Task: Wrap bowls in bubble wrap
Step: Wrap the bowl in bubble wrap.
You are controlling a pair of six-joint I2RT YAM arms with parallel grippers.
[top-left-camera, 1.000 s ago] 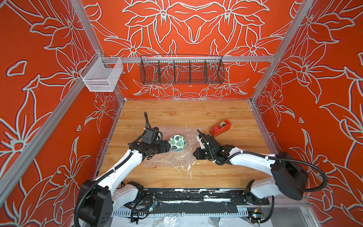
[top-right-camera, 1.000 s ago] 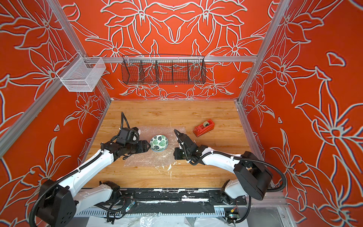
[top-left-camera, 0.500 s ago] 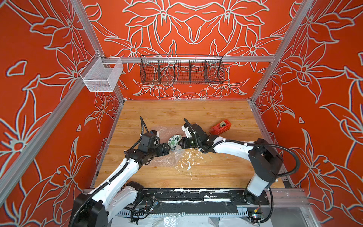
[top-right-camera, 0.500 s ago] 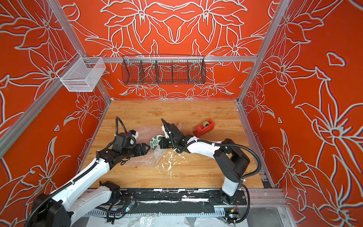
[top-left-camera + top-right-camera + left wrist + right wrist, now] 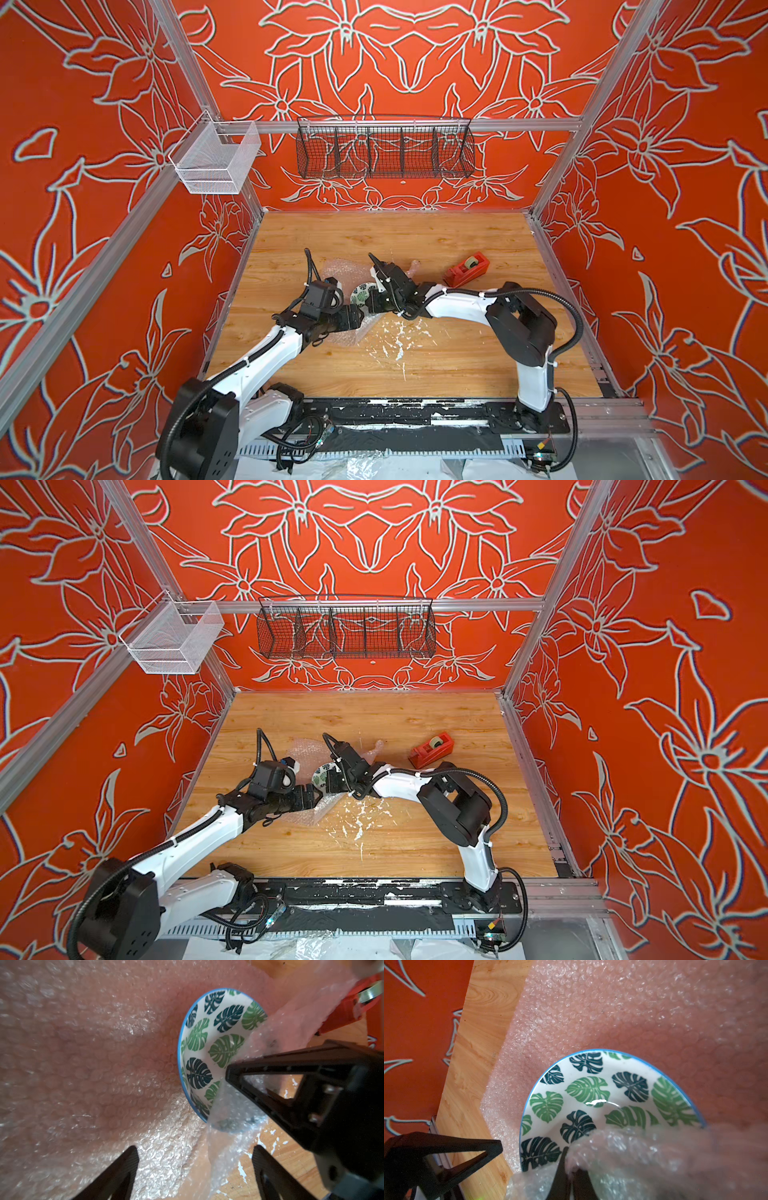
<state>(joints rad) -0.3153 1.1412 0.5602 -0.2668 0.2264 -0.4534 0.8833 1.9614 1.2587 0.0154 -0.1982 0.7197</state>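
Observation:
I should open my right gripper: the fold's held edge is inside the bowl's rim, so the fold would land across part of the bowl (image 5: 360,291).
The bowl (image 5: 360,291) (image 5: 321,773), white with green leaf prints and a blue rim, sits on the bubble wrap (image 5: 344,269) (image 5: 306,751) in both top views. My right gripper (image 5: 376,304) (image 5: 571,1167) is shut on a fold of the wrap and holds it over the bowl's edge (image 5: 591,1095). The fold covers part of the bowl (image 5: 207,1053). My left gripper (image 5: 358,316) (image 5: 194,1148) is open just beside the bowl's near rim, above crinkled wrap (image 5: 93,1064), with nothing between its fingers.
A red tape dispenser (image 5: 467,271) (image 5: 432,750) stands on the wooden table behind the right arm. A black wire basket (image 5: 384,149) and a white mesh basket (image 5: 216,160) hang on the walls. White scuff marks (image 5: 397,338) spot the table.
The right gripper has swung left from beside the wrap, dragging its edge up over the bowl, which is now partly covered. The left gripper has opened slightly and pulled back a little.

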